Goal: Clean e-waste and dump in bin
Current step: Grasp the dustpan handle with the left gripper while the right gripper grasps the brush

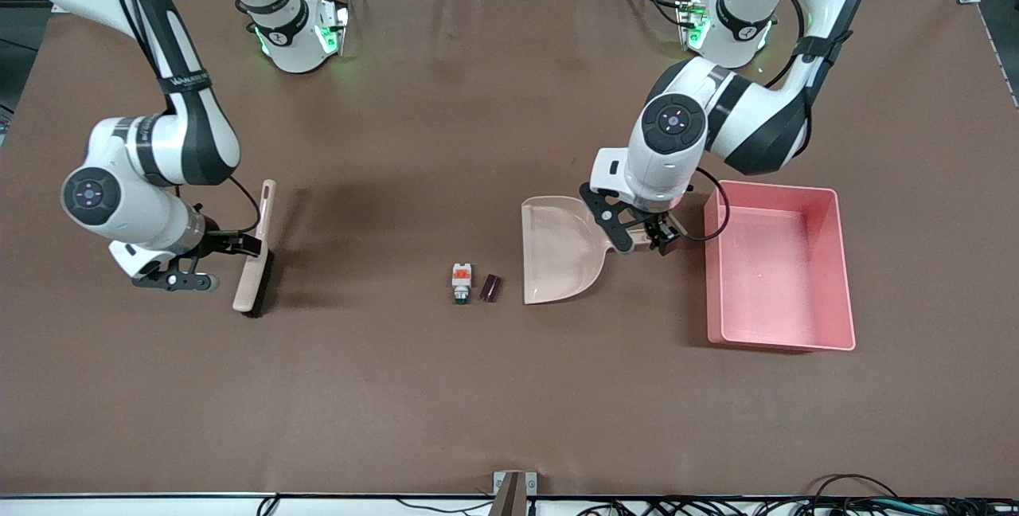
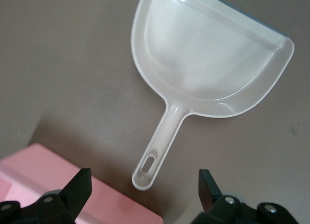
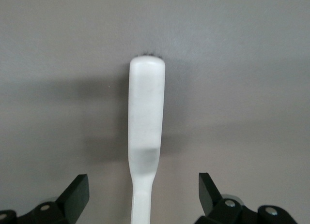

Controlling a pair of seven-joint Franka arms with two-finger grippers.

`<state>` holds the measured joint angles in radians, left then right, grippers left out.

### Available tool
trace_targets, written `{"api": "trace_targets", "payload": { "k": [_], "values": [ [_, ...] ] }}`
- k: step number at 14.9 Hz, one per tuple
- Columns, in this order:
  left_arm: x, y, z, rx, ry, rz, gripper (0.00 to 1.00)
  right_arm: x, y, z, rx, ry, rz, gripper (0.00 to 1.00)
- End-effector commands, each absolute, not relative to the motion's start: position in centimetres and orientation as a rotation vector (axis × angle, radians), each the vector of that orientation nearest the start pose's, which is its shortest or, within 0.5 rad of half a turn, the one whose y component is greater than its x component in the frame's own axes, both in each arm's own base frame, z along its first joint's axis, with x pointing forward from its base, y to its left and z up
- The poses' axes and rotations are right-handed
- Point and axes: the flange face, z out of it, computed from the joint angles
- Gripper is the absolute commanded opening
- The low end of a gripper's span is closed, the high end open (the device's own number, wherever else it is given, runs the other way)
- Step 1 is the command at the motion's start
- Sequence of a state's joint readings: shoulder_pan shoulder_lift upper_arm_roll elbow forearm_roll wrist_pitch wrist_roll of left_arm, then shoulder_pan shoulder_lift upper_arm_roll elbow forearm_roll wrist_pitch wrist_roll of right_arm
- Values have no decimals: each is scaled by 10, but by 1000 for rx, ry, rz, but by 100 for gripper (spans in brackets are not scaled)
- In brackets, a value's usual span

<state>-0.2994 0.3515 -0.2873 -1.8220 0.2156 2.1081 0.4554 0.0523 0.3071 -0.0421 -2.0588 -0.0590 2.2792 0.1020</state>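
Note:
The robot's right gripper should next pick up the brush by its tapered neck between handle and head (image 1: 258,253), so that the brush can sweep the e-waste (image 1: 462,283) into the dustpan.
The e-waste lies mid-table: a white block with an orange top (image 1: 461,280) and a dark block (image 1: 489,287) beside it. The beige dustpan (image 1: 557,249) rests between them and the pink bin (image 1: 845,277), its mouth facing the pieces. My left gripper (image 1: 641,239) hovers open over the dustpan's handle (image 2: 157,146), whose tip sits between the spread fingers untouched (image 2: 143,181); the bin's corner (image 2: 111,200) shows beside it. My right gripper (image 1: 227,257) is open above a brush (image 1: 255,253) toward the right arm's end. The brush handle (image 3: 145,117) runs between its fingers without contact (image 3: 143,185).
The brown table (image 1: 398,388) spreads wide around everything. A small bracket (image 1: 513,488) sits at the table edge nearest the front camera, with cables along that edge.

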Motion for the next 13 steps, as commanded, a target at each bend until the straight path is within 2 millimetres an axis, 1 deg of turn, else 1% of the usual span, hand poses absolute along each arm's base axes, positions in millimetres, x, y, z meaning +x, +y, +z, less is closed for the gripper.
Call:
{"api": "trace_targets", "payload": {
  "k": [1, 3, 4, 6, 7, 10, 11, 13],
  "values": [
    [526, -335, 312, -2397, 1842, -17, 94, 577, 3, 245, -3208, 60, 95, 100],
    [519, -334, 288, -2374, 1887, -39, 93, 577, 6, 221, -3208, 50, 100, 100],
    [517, -335, 277, -2355, 1906, -47, 93, 577, 4, 211, -3207, 51, 103, 100],
    [515, -337, 263, -2299, 1942, -44, 88, 576, 3, 204, -3204, 62, 122, 100],
    [515, -338, 257, -2273, 1957, -46, 84, 575, 2, 203, -3202, 73, 130, 97],
    [516, -341, 240, -2249, 1988, -61, 81, 572, 3, 204, -3201, 88, 205, 87],
    [516, -342, 239, -2247, 1991, -59, 79, 572, 4, 207, -3199, 88, 217, 85],
    [516, -343, 235, -2213, 2021, -60, 72, 572, 4, 210, -3198, 91, 225, 81]
  ]
}}
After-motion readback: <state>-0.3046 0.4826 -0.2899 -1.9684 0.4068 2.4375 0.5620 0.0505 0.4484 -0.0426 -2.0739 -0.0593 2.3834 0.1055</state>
